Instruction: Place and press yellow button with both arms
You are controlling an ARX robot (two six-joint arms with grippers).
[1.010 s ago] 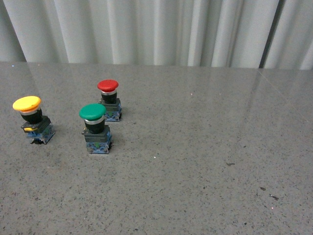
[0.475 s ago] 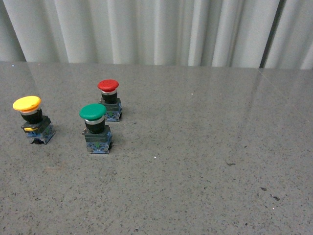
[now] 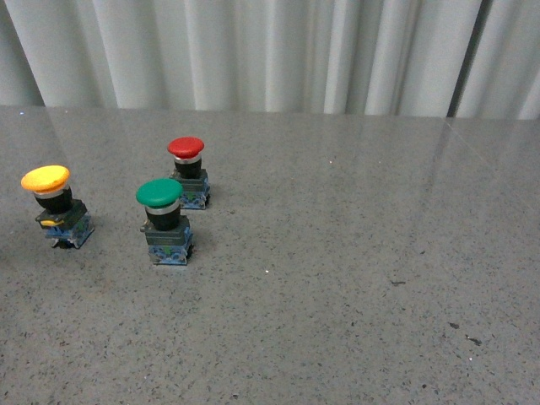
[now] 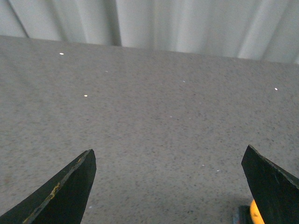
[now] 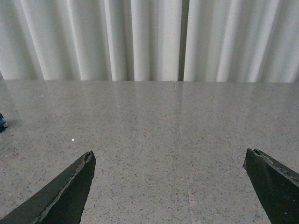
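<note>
The yellow button's blue-grey base (image 3: 69, 229) has to stay free to stand on the tabletop. My left gripper needs to reach the yellow button and grab its mushroom cap (image 3: 45, 178).
The yellow button (image 3: 51, 202) stands upright at the far left of the grey table in the front view, with a yellow mushroom cap, black body and blue-grey base. A sliver of its yellow cap (image 4: 252, 211) shows in the left wrist view, beside one finger. My left gripper (image 4: 168, 161) is open and empty above bare table. My right gripper (image 5: 169, 161) is open and empty, facing the curtain over bare table. Neither arm shows in the front view.
A green-capped button (image 3: 164, 221) stands to the right of the yellow one. A red-capped button (image 3: 188, 171) stands behind the green one. A white pleated curtain (image 3: 270, 51) hangs behind the speckled grey table (image 3: 354, 270).
</note>
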